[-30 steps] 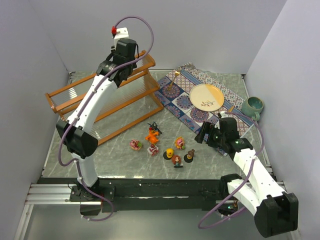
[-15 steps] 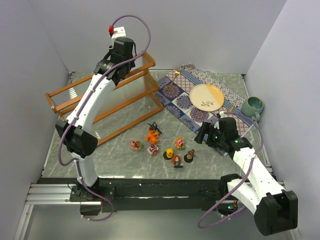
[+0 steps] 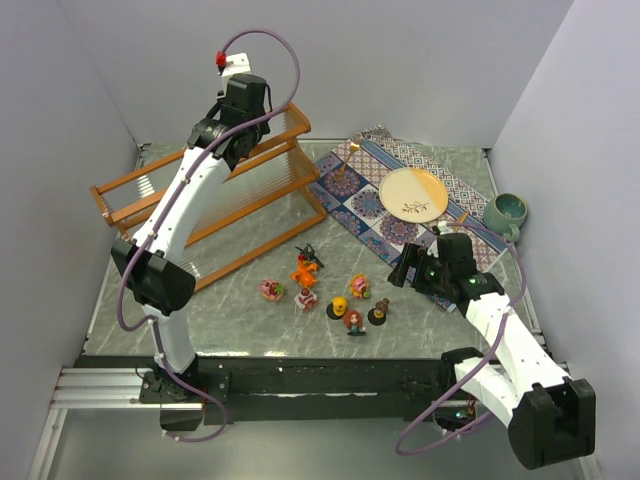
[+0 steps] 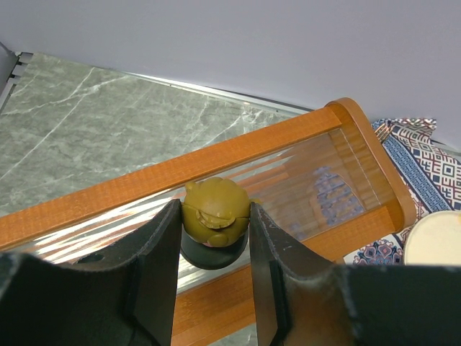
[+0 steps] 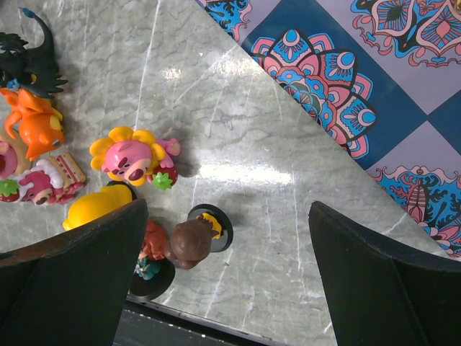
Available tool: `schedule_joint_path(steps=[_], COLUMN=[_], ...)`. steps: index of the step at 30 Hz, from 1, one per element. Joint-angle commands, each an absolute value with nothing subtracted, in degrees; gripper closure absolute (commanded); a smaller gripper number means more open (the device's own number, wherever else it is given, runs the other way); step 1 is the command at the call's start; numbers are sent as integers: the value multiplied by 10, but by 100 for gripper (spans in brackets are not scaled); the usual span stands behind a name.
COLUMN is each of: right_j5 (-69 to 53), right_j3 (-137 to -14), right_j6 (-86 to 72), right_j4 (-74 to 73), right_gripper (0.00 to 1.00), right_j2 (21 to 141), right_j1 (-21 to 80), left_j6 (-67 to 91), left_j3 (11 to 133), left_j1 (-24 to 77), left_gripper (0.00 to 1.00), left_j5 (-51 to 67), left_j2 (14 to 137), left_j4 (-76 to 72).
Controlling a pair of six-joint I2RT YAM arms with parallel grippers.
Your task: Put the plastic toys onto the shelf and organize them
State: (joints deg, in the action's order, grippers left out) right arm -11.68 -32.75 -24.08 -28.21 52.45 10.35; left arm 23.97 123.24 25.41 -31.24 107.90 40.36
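The doll's black base is over the clear panel, between both wooden rails. The doll would land there, so my left gripper needs to let go of it.
My left gripper (image 4: pixel 213 223) is shut on an olive-headed doll on a round black base (image 4: pixel 215 213) and holds it over the top tier of the shelf (image 4: pixel 288 144), an orange-brown wooden rack with clear ribbed panels (image 3: pixel 150 190). In the top view the left gripper (image 3: pixel 243 118) is over the rack's far right end. Several toys lie on the table: a black spiky one (image 3: pixel 310 254), an orange one (image 3: pixel 304 272), pink flowery ones (image 3: pixel 271 290), and dolls on black bases (image 3: pixel 379 312). My right gripper (image 5: pixel 230 238) is open and empty above a brown-haired doll (image 5: pixel 191 243).
A patterned blue mat (image 3: pixel 400 200) with a cream plate (image 3: pixel 413 194) lies at the back right. A teal mug (image 3: pixel 505 213) stands by the right wall. Grey walls close in the table on three sides.
The left gripper shifted slightly sideways over the shelf's top early on, then held still. The right gripper edged a little to the left toward the toys.
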Motion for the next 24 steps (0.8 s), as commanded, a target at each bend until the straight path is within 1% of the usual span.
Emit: schedule_joint_path(steps=[1,5,14,24], right_j5=[-121,-121,-122,-121], right_j3=[-353,-352,-350,-349], right_j6=[-230,-230,-231,-231], right_j4=[-272,-272,-270,-269], right_gripper=[0,0,0,0], right_j2=[526,523,522,520], right_j1=[102,102,102,102], left_j6=[253,254,255,257], left_j3=[1236,1235,1228,1219], left_j1=[252,252,252,252], left_gripper=[66,60,54,51], left_j5=[-300,-298,-293,-288], left_j2=[1081,1081,1079,1078], left_j4=[403,402,395,381])
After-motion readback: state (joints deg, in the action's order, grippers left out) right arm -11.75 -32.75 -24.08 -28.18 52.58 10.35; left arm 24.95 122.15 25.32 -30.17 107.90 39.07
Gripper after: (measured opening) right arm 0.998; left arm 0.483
